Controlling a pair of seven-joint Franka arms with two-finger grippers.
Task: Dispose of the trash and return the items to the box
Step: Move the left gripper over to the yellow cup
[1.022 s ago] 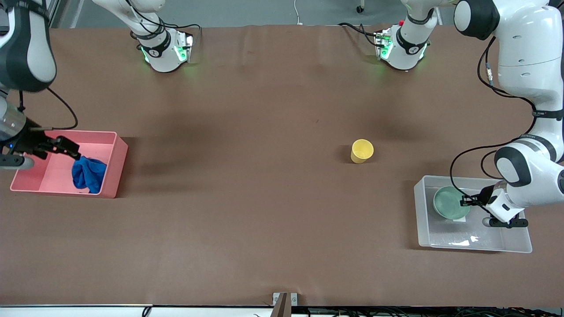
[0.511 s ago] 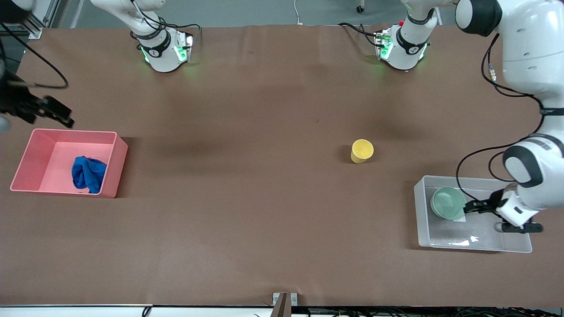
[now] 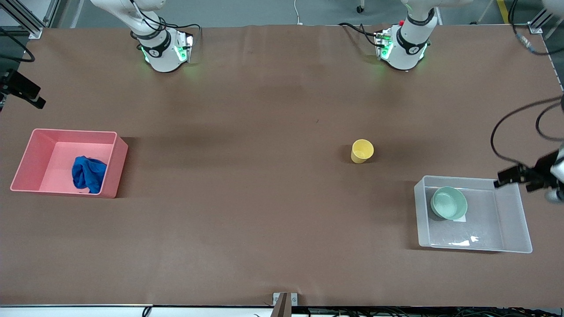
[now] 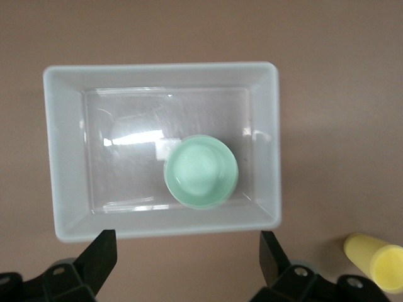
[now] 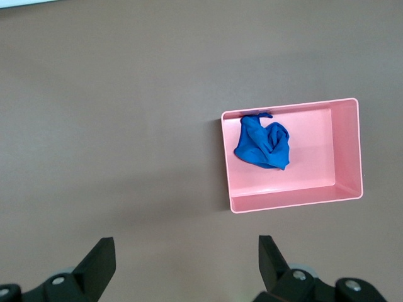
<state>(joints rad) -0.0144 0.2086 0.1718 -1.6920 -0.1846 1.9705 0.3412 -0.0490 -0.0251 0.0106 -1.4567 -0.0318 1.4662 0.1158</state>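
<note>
My left gripper should grab the yellow cup by its open rim (image 3: 365, 148) (image 4: 389, 267) next, so it can put the cup back in the clear box.
The mint-green bowl (image 3: 448, 203) (image 4: 201, 171) sits in the clear box (image 3: 421, 215) (image 4: 53, 157) at the left arm's end of the table. My left gripper (image 3: 514, 177) (image 4: 187, 251) hangs open and empty, high over the table just off the box's rim. The yellow cup (image 3: 362, 150) (image 4: 378, 261) stands alone on the table, farther from the front camera than the box. The blue cloth trash (image 3: 89, 174) (image 5: 262, 142) lies in the pink bin (image 3: 72, 131) (image 5: 289, 204). My right gripper (image 3: 24, 90) (image 5: 187, 258) is open and empty, high over the table's edge near the bin.
Both arm bases (image 3: 164, 50) (image 3: 403, 48) stand along the table's edge farthest from the front camera. Brown tabletop (image 3: 246, 185) stretches between the pink bin and the cup.
My left gripper opened, left the bowl in the box and rose away toward the table's end. My right arm lifted up and away from the pink bin.
</note>
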